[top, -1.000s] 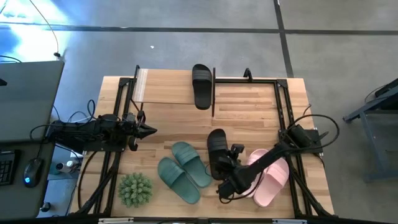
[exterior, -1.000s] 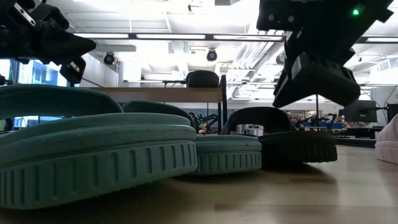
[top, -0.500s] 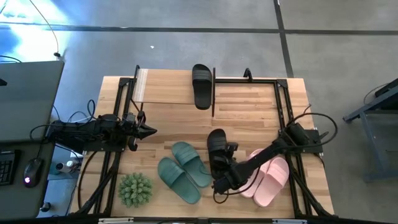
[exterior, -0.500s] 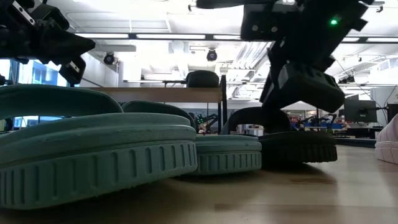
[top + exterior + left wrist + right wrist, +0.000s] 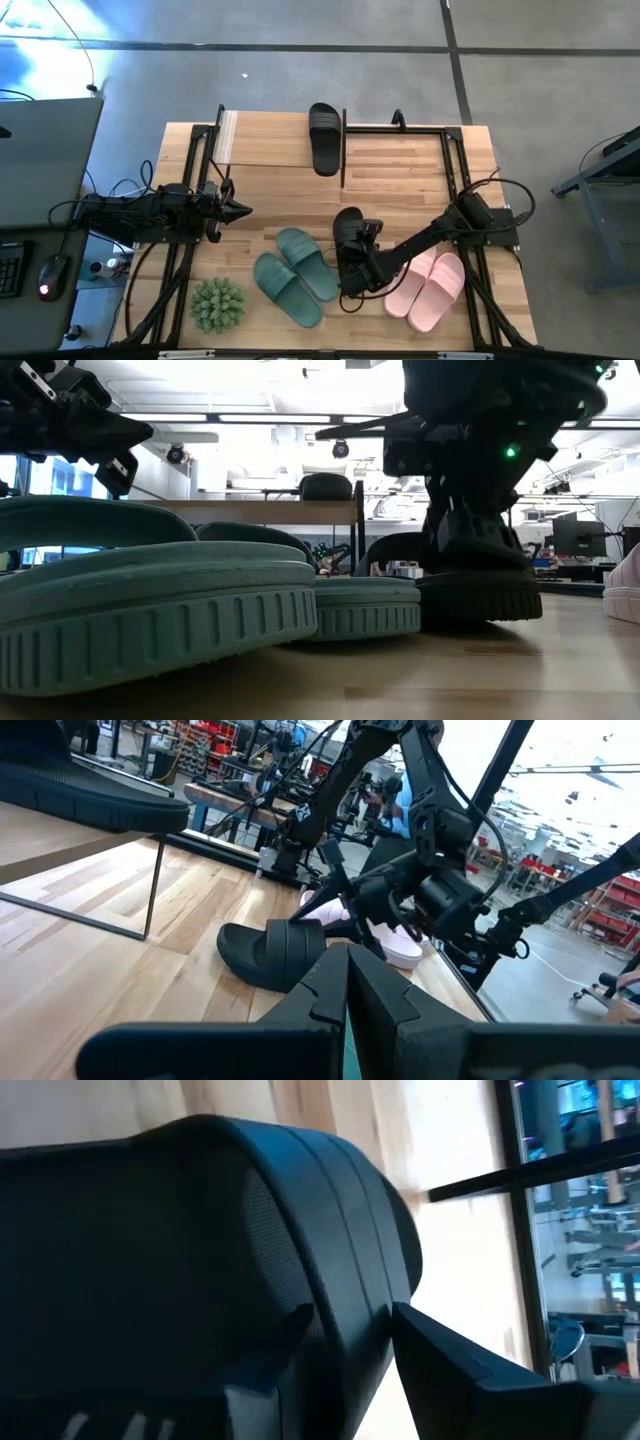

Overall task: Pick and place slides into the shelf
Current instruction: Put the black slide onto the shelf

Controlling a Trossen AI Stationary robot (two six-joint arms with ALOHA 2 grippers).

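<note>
My right gripper picks up this slide by its strap's edge next, to set it beside the other black slide.
One black slide lies sole down on the table, also in the low view. My right gripper is open and low over it, its fingers on either side of the strap's edge. The other black slide lies on the top board of the shelf. Two green slides and two pink slides lie on the table. My left gripper is shut and empty, hovering at the table's left. My right gripper comes at the black slide from above, slanting from the table's right. One finger stands outside the strap's edge and the other on its inner side. I cannot tell whether they touch it. The slide rests flat on the table.
A spiky green plant ball stands near the front left. The green slides lie just left of the black slide and the pink ones just right. The shelf's black frame stands at the far edge. Bare wood lies between the shelf and the slides.
My right gripper has moved toward the table's far left, from beside the pink slides to over the black slide, and has come down onto its strap. The slide has stayed in place.
</note>
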